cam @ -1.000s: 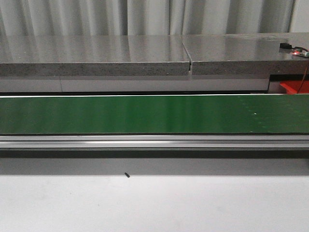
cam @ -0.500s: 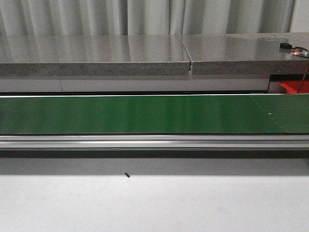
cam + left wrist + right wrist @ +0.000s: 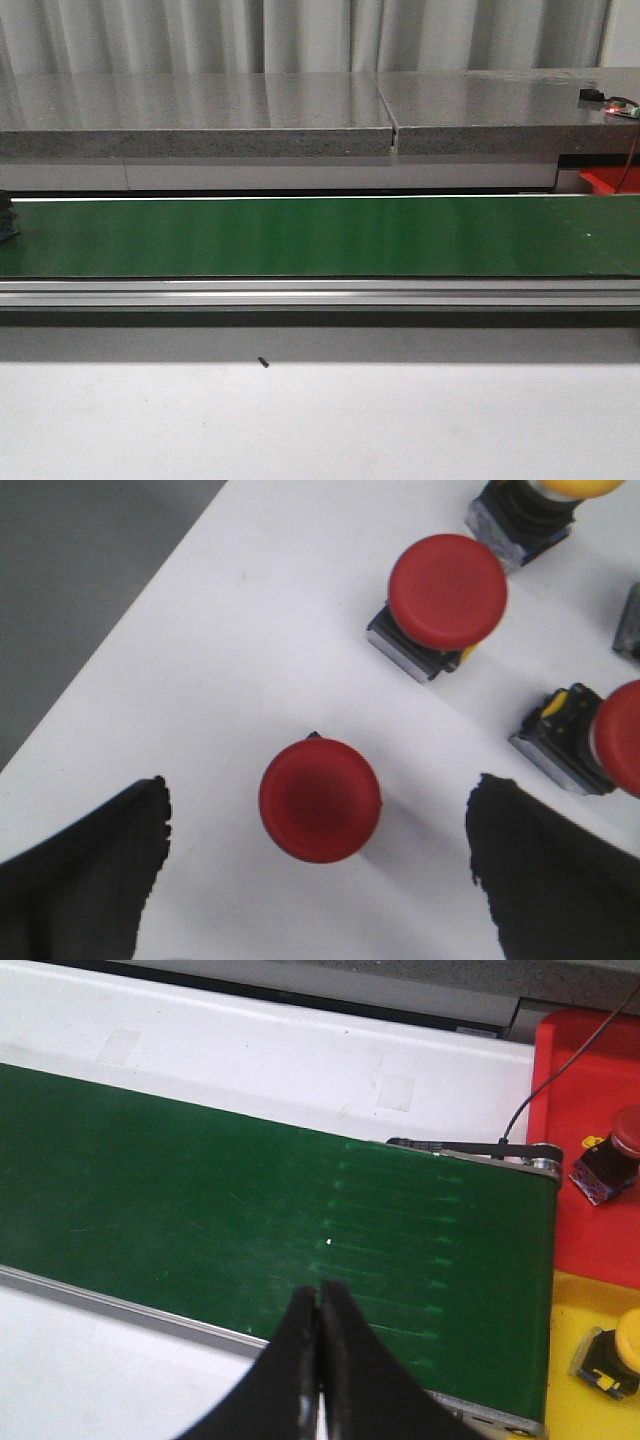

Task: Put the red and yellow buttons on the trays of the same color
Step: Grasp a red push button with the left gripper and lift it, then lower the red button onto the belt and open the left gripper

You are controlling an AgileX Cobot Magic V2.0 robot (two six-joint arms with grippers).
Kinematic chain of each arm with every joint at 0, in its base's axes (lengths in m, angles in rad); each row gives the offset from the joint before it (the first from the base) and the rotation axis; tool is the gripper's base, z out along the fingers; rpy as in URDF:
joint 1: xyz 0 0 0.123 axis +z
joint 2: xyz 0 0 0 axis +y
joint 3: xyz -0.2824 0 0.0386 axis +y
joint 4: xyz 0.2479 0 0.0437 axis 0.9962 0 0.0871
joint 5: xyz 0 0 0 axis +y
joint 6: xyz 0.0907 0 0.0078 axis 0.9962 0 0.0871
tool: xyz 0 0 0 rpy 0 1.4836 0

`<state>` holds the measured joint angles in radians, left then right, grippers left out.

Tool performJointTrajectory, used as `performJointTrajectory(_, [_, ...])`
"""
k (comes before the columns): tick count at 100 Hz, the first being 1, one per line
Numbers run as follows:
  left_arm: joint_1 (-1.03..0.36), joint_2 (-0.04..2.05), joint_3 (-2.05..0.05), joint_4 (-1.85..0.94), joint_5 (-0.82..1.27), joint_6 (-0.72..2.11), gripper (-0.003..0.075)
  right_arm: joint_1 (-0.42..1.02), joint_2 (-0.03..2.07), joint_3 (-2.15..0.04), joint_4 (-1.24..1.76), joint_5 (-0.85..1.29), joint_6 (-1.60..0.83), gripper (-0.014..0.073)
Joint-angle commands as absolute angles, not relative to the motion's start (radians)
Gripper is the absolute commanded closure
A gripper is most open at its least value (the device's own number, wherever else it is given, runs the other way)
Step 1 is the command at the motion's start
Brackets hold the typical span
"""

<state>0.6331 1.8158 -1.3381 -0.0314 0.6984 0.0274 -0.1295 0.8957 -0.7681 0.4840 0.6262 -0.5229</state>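
My left gripper's fingers are above the small red cap [image 3: 320, 800] and would miss it now, so they should lower before closing.
In the left wrist view my left gripper [image 3: 320, 782] hangs open over a white surface, its dark fingers [image 3: 95, 870] wide on either side of a red button [image 3: 320, 800] that stands cap up. Beyond it lie a second red button [image 3: 447, 590], a third red one [image 3: 622, 738] cut by the frame edge, and a yellow button [image 3: 572, 488]. In the right wrist view my right gripper [image 3: 320, 1288] is shut and empty above the green belt [image 3: 200, 1190]. Past the belt's end, a red tray [image 3: 585, 1230] holds a red button [image 3: 622, 1138], and a yellow tray [image 3: 570, 1360] holds a yellow button [image 3: 622, 1348].
The green conveyor belt [image 3: 320, 235] runs across the front view, with a grey stone ledge [image 3: 200, 110] behind and a white table [image 3: 320, 420] in front. A dark object [image 3: 6, 216] sits at the belt's far left. The red tray's corner [image 3: 605, 180] shows at right.
A white speck on the belt has drifted steadily to the right. A dark object has come into view at the belt's left end.
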Motion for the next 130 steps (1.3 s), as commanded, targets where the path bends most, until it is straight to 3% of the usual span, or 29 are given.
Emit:
performJointTrajectory(1, [0.64,1.79,-1.368,-0.036,0.649,0.022,0.0135,-0.127,0.885,-0.794,0.51,0.571,-0.529,0.0662])
performJointTrajectory(66, [0.64,1.899,-1.368,-0.048,0.593,0.022,0.0148,-0.127,0.885,-0.794,0.51,0.572,-0.529,0.0662])
performJointTrajectory(76, [0.64,1.899,-1.368,-0.05,0.59,0.022,0.0226,-0.127,0.885,-0.794,0.51,0.572,-0.529,0.0662])
performJointTrajectory(95, [0.64,1.899,-1.368,-0.058,0.59,0.022,0.0498,-0.127,0.885,-0.794,0.51,0.572,-0.529,0.0662])
performJointTrajectory(109, [0.64,1.878,-1.368,-0.062,0.614,0.022,0.0651,-0.127,0.885,-0.794,0.51,0.572,-0.529,0.0662])
performJointTrajectory(121, [0.638,1.817,-1.368,-0.074,0.64,0.022,0.0713,-0.127,0.885,-0.794,0.51,0.572,-0.529,0.0662])
performJointTrajectory(130, [0.638,1.749,-1.368,-0.109,0.666,0.024,0.0715,-0.127,0.885,-0.794,0.51,0.572,-0.529,0.0662])
